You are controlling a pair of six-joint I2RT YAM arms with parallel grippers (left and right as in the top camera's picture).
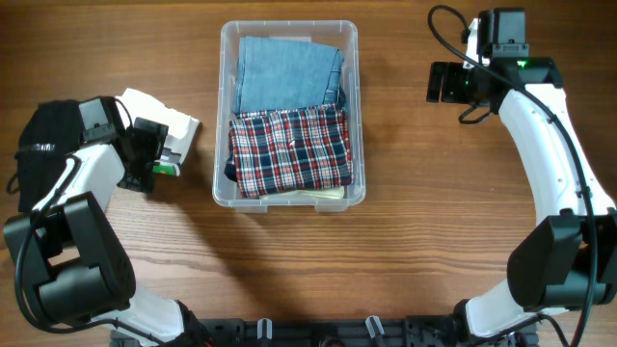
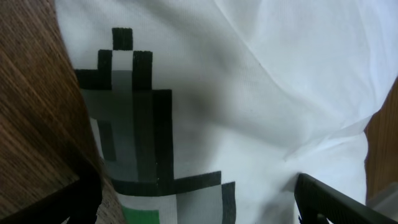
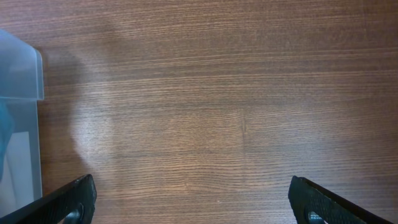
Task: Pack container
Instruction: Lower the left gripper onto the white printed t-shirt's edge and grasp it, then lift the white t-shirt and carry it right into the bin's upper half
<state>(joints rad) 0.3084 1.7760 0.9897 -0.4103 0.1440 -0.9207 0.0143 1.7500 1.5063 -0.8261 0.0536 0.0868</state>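
Observation:
The left gripper will next hold the folded white garment across its width at the pixel print [image 1: 167, 157], so that it stays folded for packing into the container [image 1: 221, 106].
The container [image 1: 221, 106], a clear plastic tub, stands at the table's centre. In it lie a folded blue denim piece [image 1: 287, 72] at the far end and a red, white and blue plaid shirt [image 1: 291, 149] at the near end. A folded white garment [image 1: 169, 120] lies on the table left of the tub. My left gripper [image 1: 160, 150] is low over it. In the left wrist view the white garment [image 2: 261, 93], with a black, grey and green pixel print, fills the space between the wide-apart jaws of the left gripper [image 2: 199, 205]. My right gripper [image 1: 437, 82] hovers open right of the tub.
A pale sheet [image 1: 323, 194] shows under the plaid shirt. The right wrist view shows bare wood under the right gripper [image 3: 193, 202] and a corner of the tub [image 3: 22, 74] at the left edge. Both arm bases stand at the near table edge.

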